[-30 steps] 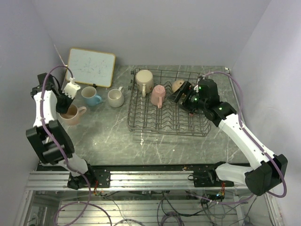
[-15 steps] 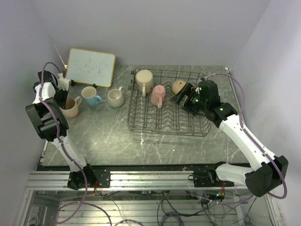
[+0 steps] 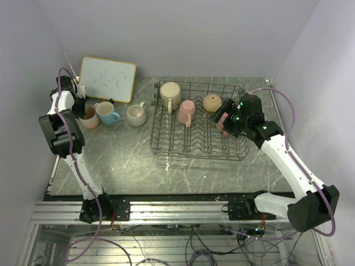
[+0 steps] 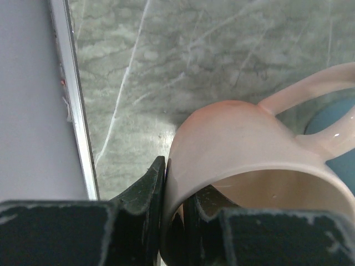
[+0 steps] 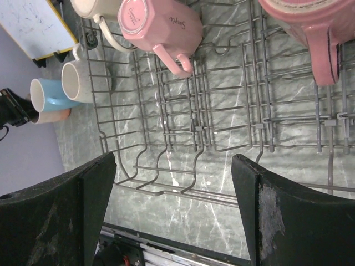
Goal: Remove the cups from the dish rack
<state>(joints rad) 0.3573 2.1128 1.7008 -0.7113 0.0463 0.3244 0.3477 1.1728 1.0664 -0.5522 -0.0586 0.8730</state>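
Note:
The pale pink mug's base is at the table beside the light blue mug [image 3: 106, 112] and the pale pink mug would stand, so my left gripper should open now.
My left gripper [image 3: 83, 104] is shut on the rim of a pale pink mug [image 4: 249, 160], one finger inside and one outside. This mug [image 3: 87, 117] is at table level at the far left, beside the light blue mug [image 3: 106, 112] and the cream-white mug [image 3: 136, 114]. The dark wire dish rack [image 3: 166, 145] holds a beige mug [image 3: 171, 95], a second pale pink mug [image 3: 187, 112], a tan mug [image 3: 212, 102] and another pink mug [image 5: 310, 22]. My right gripper [image 3: 224, 117] hovers open and empty over the rack's right part, above the rack's near rim in its wrist view [image 5: 177, 210].
A framed whiteboard [image 3: 107, 78] leans against the back wall behind the table mugs. A metal edge strip [image 4: 75, 100] runs along the left wall close to the held mug. Purple walls close in on the left, back and right.
My left arm has moved back and slightly right, carrying the pale pink mug from nearer the front to beside the blue mug. My right gripper has shifted slightly right over the rack.

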